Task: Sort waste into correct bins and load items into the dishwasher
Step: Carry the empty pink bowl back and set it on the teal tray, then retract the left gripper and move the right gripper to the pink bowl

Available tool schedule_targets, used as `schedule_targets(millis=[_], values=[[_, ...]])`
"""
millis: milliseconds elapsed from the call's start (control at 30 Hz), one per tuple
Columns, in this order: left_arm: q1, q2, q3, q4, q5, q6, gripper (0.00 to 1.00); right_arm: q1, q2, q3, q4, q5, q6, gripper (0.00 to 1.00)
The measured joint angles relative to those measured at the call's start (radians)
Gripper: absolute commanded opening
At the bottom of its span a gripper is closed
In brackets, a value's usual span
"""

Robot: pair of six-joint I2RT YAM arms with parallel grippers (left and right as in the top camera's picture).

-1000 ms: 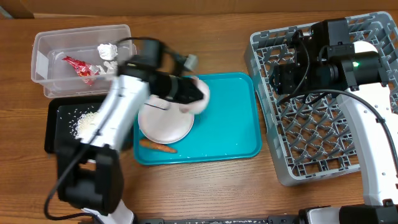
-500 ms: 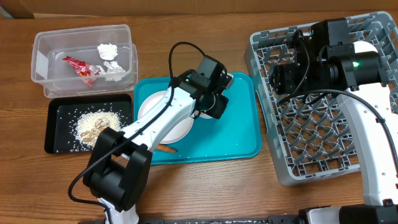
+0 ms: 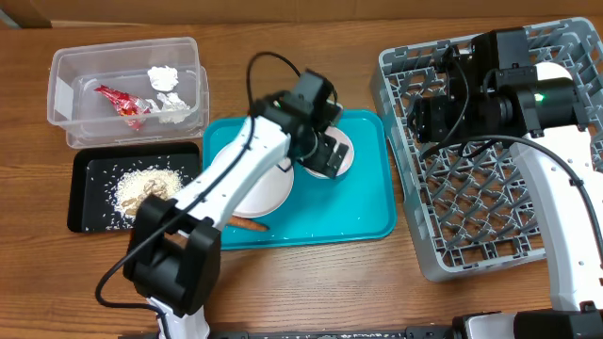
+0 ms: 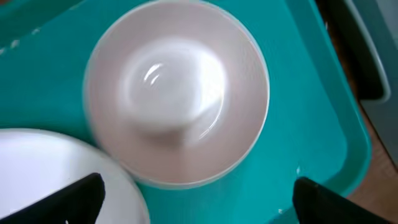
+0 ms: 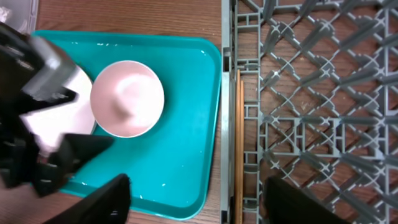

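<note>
I should next use my right gripper to pinch the pink bowl's rim [image 3: 352, 152] on the side facing the dish rack [image 3: 471, 212], and then I tilt the bowl and load it there.
The pink bowl [image 3: 337, 156] [image 4: 177, 93] [image 5: 127, 98] stands upright on the teal tray [image 3: 363, 202], touching the white plate [image 3: 247, 188] [image 4: 50, 180]. My left gripper [image 3: 323, 151] [image 4: 199, 199] hovers just above the bowl, open, with nothing between its fingers. An orange carrot [image 3: 241, 224] lies at the tray's front edge. My right gripper [image 3: 433, 115] [image 5: 199, 199] hangs open and empty over the left side of the grey dish rack [image 3: 471, 212]. The chopsticks [image 5: 238, 137] lie along the rack's left edge.
The clear tub [image 3: 66, 89] at the back left holds a red wrapper [image 3: 118, 102] and tissue wads [image 3: 162, 77]. In front of it the black tray [image 3: 89, 193] holds food scraps [image 3: 141, 190]. The left arm stretches across the plate.
The left arm swung from the bins' side to the right over the teal tray with the bowl. Its jaws opened wide, and the bowl now sits free on the tray. The right arm has not moved.
</note>
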Motion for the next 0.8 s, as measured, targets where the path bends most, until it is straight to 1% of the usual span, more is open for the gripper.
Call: schedule_targets(millis=[100, 167, 233, 300, 333, 400, 433, 567, 667, 733, 800], values=[[0.038, -0.001, 0.081, -0.081, -0.014, -0.001, 1.00, 0.000, 0.000, 0.000, 0.000, -0.002, -0.003, 0.78], [0.063, -0.003, 0.122, -0.119, -0.031, -0.014, 1.00, 0.000, 0.000, -0.001, 0.027, -0.002, -0.002, 0.82], [0.091, -0.008, 0.159, -0.193, -0.058, -0.041, 1.00, 0.000, 0.000, -0.001, 0.082, -0.002, -0.002, 0.88], [0.119, -0.018, 0.194, -0.297, -0.094, -0.083, 1.00, 0.000, 0.000, -0.001, 0.150, -0.002, -0.005, 0.89], [0.130, -0.023, 0.205, -0.339, -0.108, -0.098, 1.00, 0.000, 0.000, -0.001, 0.158, -0.002, -0.005, 0.89], [0.165, -0.043, 0.241, -0.471, -0.123, -0.177, 1.00, 0.000, 0.000, -0.001, 0.203, -0.011, -0.003, 0.89], [0.187, -0.063, 0.251, -0.512, -0.125, -0.226, 1.00, 0.000, 0.000, -0.001, 0.232, -0.015, -0.003, 0.89], [0.247, -0.140, 0.278, -0.563, -0.131, -0.352, 1.00, 0.000, 0.006, -0.002, 0.356, -0.029, -0.003, 0.89], [0.256, -0.187, 0.287, -0.639, -0.109, -0.406, 1.00, 0.000, 0.014, -0.002, 0.357, -0.037, -0.003, 0.93], [0.256, -0.207, 0.289, -0.715, -0.083, -0.429, 1.00, 0.000, 0.018, -0.002, 0.331, -0.049, -0.003, 0.93], [0.256, -0.221, 0.289, -0.740, -0.048, -0.439, 1.00, 0.000, 0.021, -0.002, 0.294, -0.095, 0.002, 0.93]])
